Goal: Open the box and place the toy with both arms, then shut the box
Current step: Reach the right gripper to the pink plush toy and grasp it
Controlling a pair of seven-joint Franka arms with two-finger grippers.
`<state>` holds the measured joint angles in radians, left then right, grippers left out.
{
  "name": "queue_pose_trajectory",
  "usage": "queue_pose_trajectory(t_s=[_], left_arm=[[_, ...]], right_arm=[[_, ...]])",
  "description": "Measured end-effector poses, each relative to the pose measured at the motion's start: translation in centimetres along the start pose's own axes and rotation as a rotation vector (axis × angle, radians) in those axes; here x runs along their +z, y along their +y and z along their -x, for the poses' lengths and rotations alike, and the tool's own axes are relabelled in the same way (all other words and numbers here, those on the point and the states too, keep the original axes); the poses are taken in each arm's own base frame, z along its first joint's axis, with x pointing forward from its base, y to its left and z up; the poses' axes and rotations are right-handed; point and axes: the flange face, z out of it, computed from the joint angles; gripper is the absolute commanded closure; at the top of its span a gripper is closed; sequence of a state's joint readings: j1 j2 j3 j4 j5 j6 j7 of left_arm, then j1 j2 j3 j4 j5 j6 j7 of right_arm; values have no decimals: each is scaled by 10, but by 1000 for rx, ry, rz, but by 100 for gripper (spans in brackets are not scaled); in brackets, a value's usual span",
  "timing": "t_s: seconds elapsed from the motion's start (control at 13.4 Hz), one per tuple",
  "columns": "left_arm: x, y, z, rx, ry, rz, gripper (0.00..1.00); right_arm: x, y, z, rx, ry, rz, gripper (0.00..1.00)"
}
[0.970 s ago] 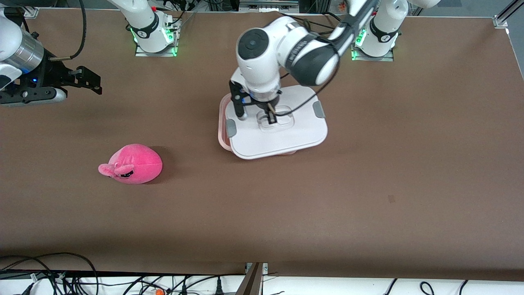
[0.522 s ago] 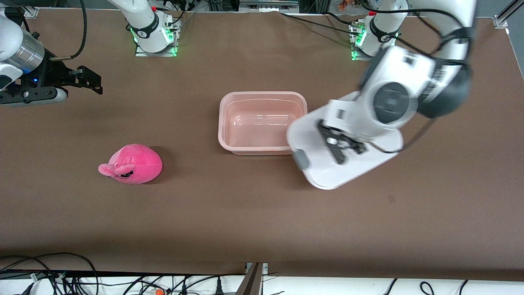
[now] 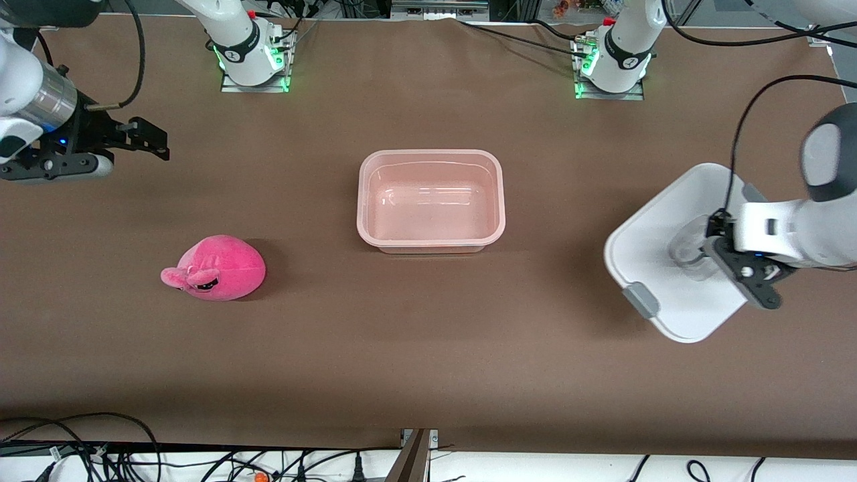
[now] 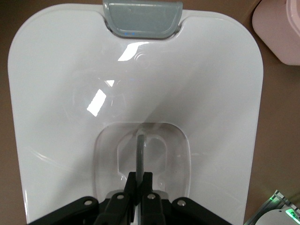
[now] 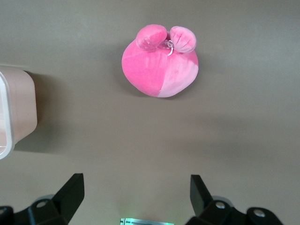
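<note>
My right gripper will next place the pink toy in the box (image 5: 14, 110), grabbing it by the plush (image 5: 167, 52) beside its hanging loop between the ears.
The pale pink box (image 3: 430, 155) stands open and empty at the table's middle. My left gripper (image 3: 703, 256) is shut on the clear handle of the white lid (image 3: 659, 248) and holds it tilted over the table at the left arm's end. In the left wrist view the gripper (image 4: 139, 176) pinches the handle bar of the lid (image 4: 136, 93), with a grey clip (image 4: 143, 18) at the lid's edge. The pink toy (image 3: 217, 268) lies toward the right arm's end. My right gripper (image 3: 144, 137) hangs open and empty; in its wrist view it (image 5: 136, 192) looks down on the toy (image 5: 160, 68).
A corner of the box shows in the left wrist view (image 4: 281, 28) and in the right wrist view (image 5: 16, 108). Both arm bases (image 3: 251, 60) stand along the table's edge farthest from the front camera. Cables lie past the table's near edge (image 3: 201, 462).
My left gripper lifted the lid off the box and swung it to the left arm's end of the table. The box now stands open. The right arm barely moved.
</note>
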<state>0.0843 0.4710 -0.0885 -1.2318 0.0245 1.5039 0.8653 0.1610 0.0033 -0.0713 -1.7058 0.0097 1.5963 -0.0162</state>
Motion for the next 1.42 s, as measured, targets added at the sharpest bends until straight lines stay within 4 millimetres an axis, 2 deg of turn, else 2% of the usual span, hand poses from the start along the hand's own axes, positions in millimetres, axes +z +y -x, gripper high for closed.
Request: queue_pose_trajectory(t_s=[0.15,0.22,0.45,0.67,0.97,1.04,1.12,1.27,1.34,1.42], left_arm=[[-5,-17,26,-7,-3,-13,100],[-7,-21,32,2,-3,-17,100],[-10,-22,36,48,-4,-20,100],[-10,-22,35,66,-4,-20,100],[-10,-20,34,72,-4,-18,100],[-10,-20,33,72,-4,-18,100],[-9,-20,33,73,-4,-18,100],[-9,-20,33,74,-4,-17,100],[-9,-19,33,74,-4,-17,100],[-9,-19,33,75,-4,-17,100]], right_arm=[[27,1,-22,-12,1,4,0],[45,4,-36,-13,3,6,0],[114,22,-69,12,10,10,0],[176,29,-77,37,45,-10,0],[219,31,-90,37,87,-15,1],[232,32,-95,21,104,-10,4],[246,34,-98,12,123,-5,12],[268,36,-101,11,139,3,54],[270,37,-101,10,143,4,75],[269,38,-101,12,147,3,92]])
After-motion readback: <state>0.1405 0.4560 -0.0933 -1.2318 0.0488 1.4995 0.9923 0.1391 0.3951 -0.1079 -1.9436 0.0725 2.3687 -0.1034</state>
